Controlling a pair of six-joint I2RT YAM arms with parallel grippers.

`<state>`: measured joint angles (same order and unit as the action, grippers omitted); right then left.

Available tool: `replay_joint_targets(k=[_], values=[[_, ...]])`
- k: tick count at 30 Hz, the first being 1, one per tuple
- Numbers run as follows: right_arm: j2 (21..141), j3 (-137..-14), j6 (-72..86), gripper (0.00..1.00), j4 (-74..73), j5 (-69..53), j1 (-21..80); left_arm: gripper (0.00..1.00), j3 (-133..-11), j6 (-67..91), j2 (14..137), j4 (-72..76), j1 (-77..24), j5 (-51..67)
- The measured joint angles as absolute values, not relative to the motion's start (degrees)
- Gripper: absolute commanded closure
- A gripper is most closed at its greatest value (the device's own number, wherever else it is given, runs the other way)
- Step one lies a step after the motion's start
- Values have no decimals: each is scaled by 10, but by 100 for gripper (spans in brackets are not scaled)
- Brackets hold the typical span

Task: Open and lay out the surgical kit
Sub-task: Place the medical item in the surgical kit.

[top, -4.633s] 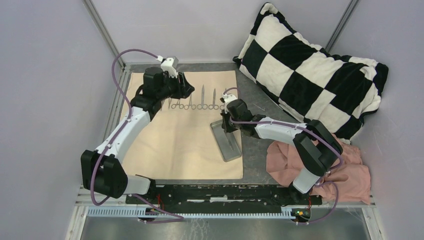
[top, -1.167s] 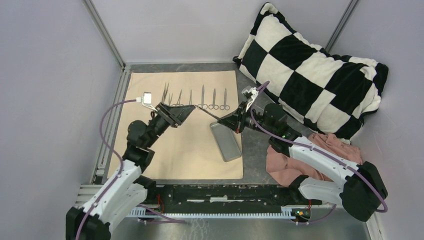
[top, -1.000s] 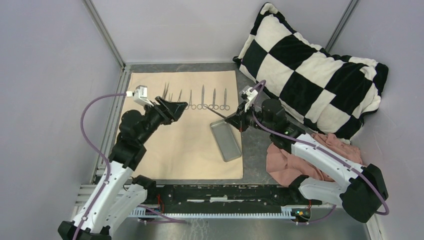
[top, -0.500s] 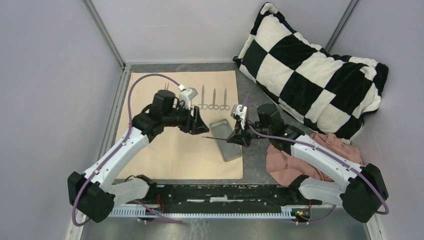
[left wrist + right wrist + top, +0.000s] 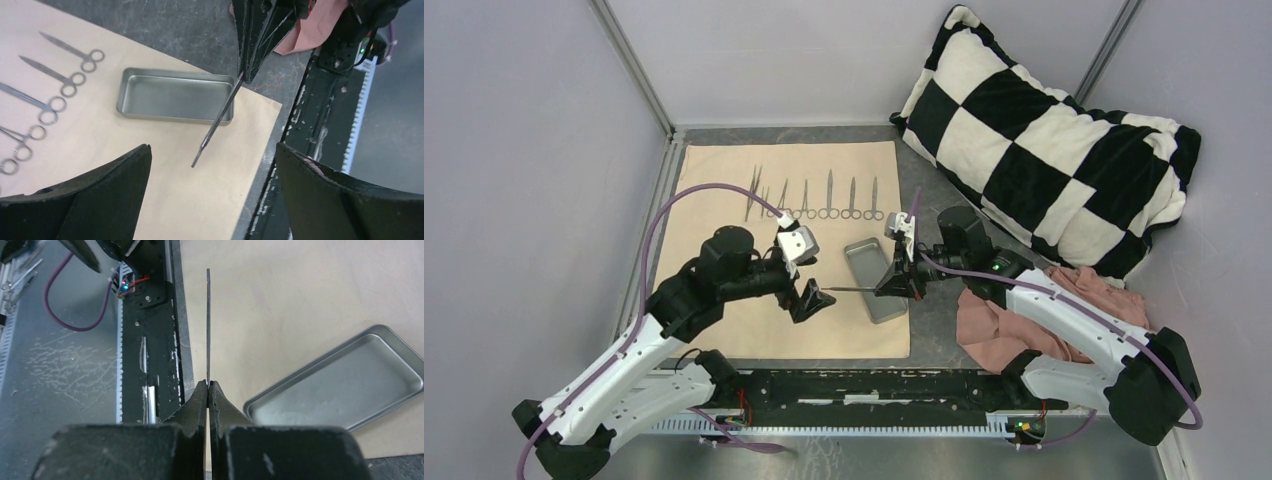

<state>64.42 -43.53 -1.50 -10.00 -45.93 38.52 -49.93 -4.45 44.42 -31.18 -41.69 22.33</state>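
I will next grab the slim steel instrument near its free tip (image 5: 831, 289) (image 5: 201, 149) with my left gripper, and then my right gripper can let go of it for laying out.
The beige cloth wrap (image 5: 754, 320) lies spread flat, with several silver ring-handled instruments (image 5: 829, 196) lined up along its far edge. The small grey tray (image 5: 864, 262) sits on the wrap's right side and holds nothing (image 5: 175, 95). My right gripper (image 5: 892, 285) hovers over the tray, shut (image 5: 208, 382) on a slim steel instrument (image 5: 208, 325). That instrument (image 5: 854, 289) points left, above the cloth. My left gripper (image 5: 812, 298) is open just beyond its free tip. In the left wrist view the tip (image 5: 194, 162) hangs between the wide-spread fingers (image 5: 100, 190), touching neither.
A black-and-white checkered pillow (image 5: 1064, 150) leans at the back right. A pink cloth (image 5: 1114, 320) is bunched under the right arm. The black rail (image 5: 854, 385) runs along the near edge of the table, and walls close in the left and back.
My left arm swung from the instrument row to the near middle of the cloth, and its jaws opened wide. My right gripper rose over the tray, with the instrument now level and pointing left.
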Motion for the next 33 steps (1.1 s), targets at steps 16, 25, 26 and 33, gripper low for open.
replay_joint_targets(k=[16,25,26,33], values=[[695,-497,149,100,-57,-494,385,47,-396,-362,380,-265,-471,105],[718,-532,207,100,-46,-505,385,57,-377,-418,368,-203,-474,86],[722,-534,209,100,-46,-505,385,60,-377,-421,372,-199,-474,86],[746,-538,229,100,-53,-504,385,84,-377,-438,399,-192,-482,86]])
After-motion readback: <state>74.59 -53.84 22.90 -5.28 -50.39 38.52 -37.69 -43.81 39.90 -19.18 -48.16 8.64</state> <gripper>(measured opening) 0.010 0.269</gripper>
